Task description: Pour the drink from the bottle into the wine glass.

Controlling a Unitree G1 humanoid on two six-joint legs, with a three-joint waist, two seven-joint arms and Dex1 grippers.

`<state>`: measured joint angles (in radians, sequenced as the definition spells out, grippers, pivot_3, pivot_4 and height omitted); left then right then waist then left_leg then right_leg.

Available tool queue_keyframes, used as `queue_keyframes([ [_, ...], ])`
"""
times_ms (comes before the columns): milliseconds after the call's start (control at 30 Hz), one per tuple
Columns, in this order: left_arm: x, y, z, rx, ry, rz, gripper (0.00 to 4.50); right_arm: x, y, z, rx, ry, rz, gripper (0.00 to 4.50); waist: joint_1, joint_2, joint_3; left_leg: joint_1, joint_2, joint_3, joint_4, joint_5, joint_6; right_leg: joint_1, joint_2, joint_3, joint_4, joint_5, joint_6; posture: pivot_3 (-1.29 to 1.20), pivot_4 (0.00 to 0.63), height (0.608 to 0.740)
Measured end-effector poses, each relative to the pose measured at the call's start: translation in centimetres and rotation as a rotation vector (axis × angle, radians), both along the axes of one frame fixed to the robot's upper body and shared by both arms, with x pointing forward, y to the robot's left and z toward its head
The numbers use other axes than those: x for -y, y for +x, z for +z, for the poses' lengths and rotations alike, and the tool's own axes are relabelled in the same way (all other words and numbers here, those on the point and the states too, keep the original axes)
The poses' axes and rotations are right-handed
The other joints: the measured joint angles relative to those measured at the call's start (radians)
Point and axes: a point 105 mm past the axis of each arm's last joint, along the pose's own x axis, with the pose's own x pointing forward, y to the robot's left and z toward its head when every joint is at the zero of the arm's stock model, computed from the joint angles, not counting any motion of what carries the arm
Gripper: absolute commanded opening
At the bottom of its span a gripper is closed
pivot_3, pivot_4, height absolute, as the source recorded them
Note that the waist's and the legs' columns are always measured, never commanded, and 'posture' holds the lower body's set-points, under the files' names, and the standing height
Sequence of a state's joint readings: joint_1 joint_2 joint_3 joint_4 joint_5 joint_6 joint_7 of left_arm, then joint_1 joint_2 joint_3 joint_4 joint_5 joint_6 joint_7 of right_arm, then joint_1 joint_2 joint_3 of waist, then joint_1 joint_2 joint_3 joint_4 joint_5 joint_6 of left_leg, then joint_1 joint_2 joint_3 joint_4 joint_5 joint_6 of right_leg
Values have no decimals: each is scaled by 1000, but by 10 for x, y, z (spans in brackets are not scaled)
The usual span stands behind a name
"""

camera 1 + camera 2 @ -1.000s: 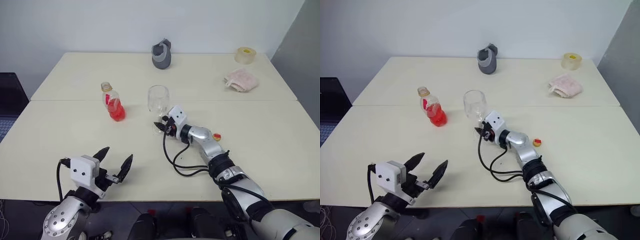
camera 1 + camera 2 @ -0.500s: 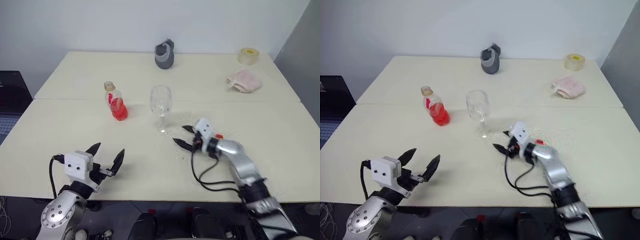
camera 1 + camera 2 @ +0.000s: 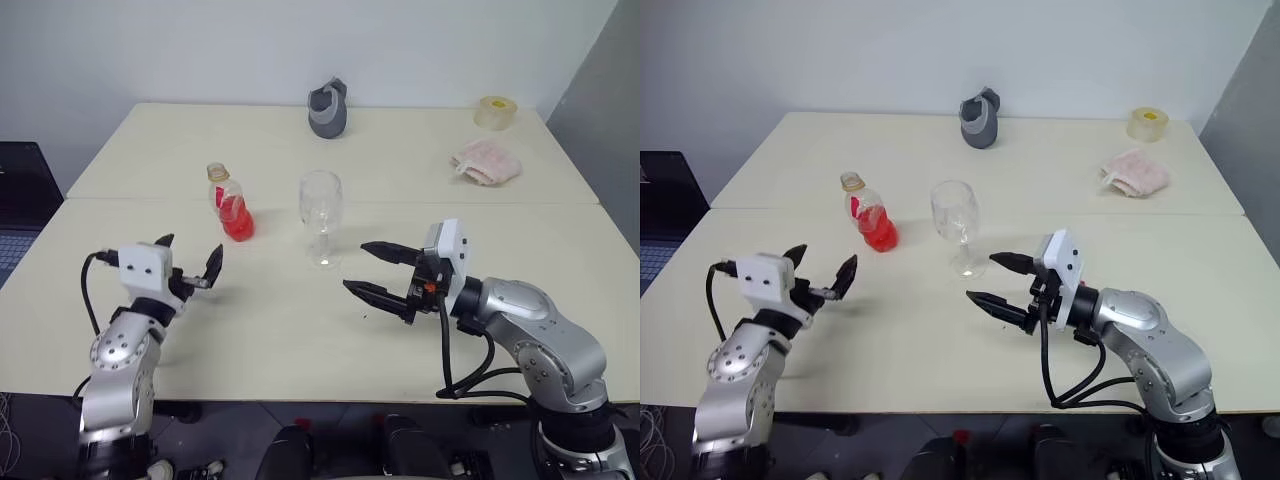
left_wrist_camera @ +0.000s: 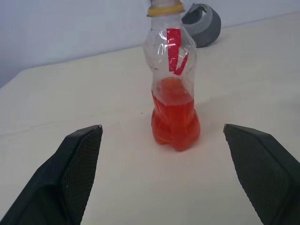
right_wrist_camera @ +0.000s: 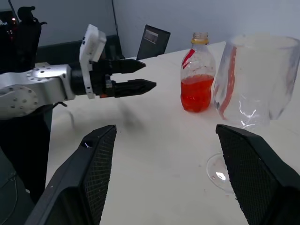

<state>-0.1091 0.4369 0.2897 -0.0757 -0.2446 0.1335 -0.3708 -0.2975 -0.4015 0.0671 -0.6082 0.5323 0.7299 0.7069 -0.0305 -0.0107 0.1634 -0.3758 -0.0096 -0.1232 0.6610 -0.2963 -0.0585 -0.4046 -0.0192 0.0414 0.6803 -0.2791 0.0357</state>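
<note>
My left gripper grabs the bottle next by its narrow waist (image 3: 230, 203) just beneath the rounded shoulder (image 3: 225, 188), to pour the drink, since the shoulder swells out and slopes away.
The bottle (image 3: 229, 203) stands uncapped on the table, left of centre, with the red drink (image 3: 237, 223) filling its lower part. To its right the wine glass (image 3: 321, 207) is upright and holds no liquid. My left gripper (image 3: 189, 254) is open and level, pointing at the bottle from a short way in front; in the left wrist view the bottle (image 4: 173, 89) stands between and beyond the fingers (image 4: 79, 161). My right gripper (image 3: 356, 267) is open in front of and to the right of the glass, apart from it. The right wrist view has the glass (image 5: 255, 79) close by.
A grey object (image 3: 326, 108) sits at the table's far edge, a tape roll (image 3: 493, 111) at the far right corner, and a pink cloth (image 3: 484, 160) before it. A dark laptop (image 3: 20, 195) lies off the left side. A seam (image 3: 150, 200) runs across the tabletop.
My right gripper let go of the glass stem, opened wider and drew back toward me. My left gripper moved forward and up toward the bottle.
</note>
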Motion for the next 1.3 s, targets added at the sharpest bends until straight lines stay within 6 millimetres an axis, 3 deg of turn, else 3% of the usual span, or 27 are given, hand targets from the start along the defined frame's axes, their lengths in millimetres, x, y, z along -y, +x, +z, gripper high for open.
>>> queue_keyframes([
  [167, 15, 15, 0, -19, 3, -92, 4500, 5, 4, -1, -7, -10, -44, 3619, 0, 0, 0, 0, 0, 0, 0, 0, 0, 0, 0, 0, 0, 0, 0, 0, 150, 740],
  [367, 6, 35, 16, 9, 34, -90, 4500, 8, 5, 2, -17, 7, -65, 3619, -2, 0, 0, 0, 0, 0, 0, 0, 0, 0, 0, 0, 0, 0, 0, 0, 150, 740],
  [600, 0, 48, 13, 0, 21, -75, 4500, 10, 6, 2, -17, 3, -75, 3619, -1, 0, 0, -1, 0, 0, 0, 0, 0, -1, 0, 0, 0, 0, 0, 0, 150, 740],
  [800, -1, 60, -4, -44, 4, -81, 4500, 10, 7, 5, -18, 16, -80, 3619, -1, 0, 0, -1, 0, -1, 1, 0, 0, -1, 0, -1, 0, 0, 0, 0, 150, 740],
  [1067, 7, 87, 11, -1, 11, -112, 4500, 13, 9, 5, -25, 18, -107, 3619, -1, -1, 0, -2, -8, -3, 1, 0, 0, -2, -1, -1, 0, 0, 0, 0, 150, 740],
  [1300, 11, 101, 9, -7, 24, -114, 4500, 15, 11, 5, -24, 15, -128, 3619, -3, -1, 0, -3, -10, -4, 1, 0, 0, -2, -2, -2, 0, 0, 0, 0, 150, 740],
])
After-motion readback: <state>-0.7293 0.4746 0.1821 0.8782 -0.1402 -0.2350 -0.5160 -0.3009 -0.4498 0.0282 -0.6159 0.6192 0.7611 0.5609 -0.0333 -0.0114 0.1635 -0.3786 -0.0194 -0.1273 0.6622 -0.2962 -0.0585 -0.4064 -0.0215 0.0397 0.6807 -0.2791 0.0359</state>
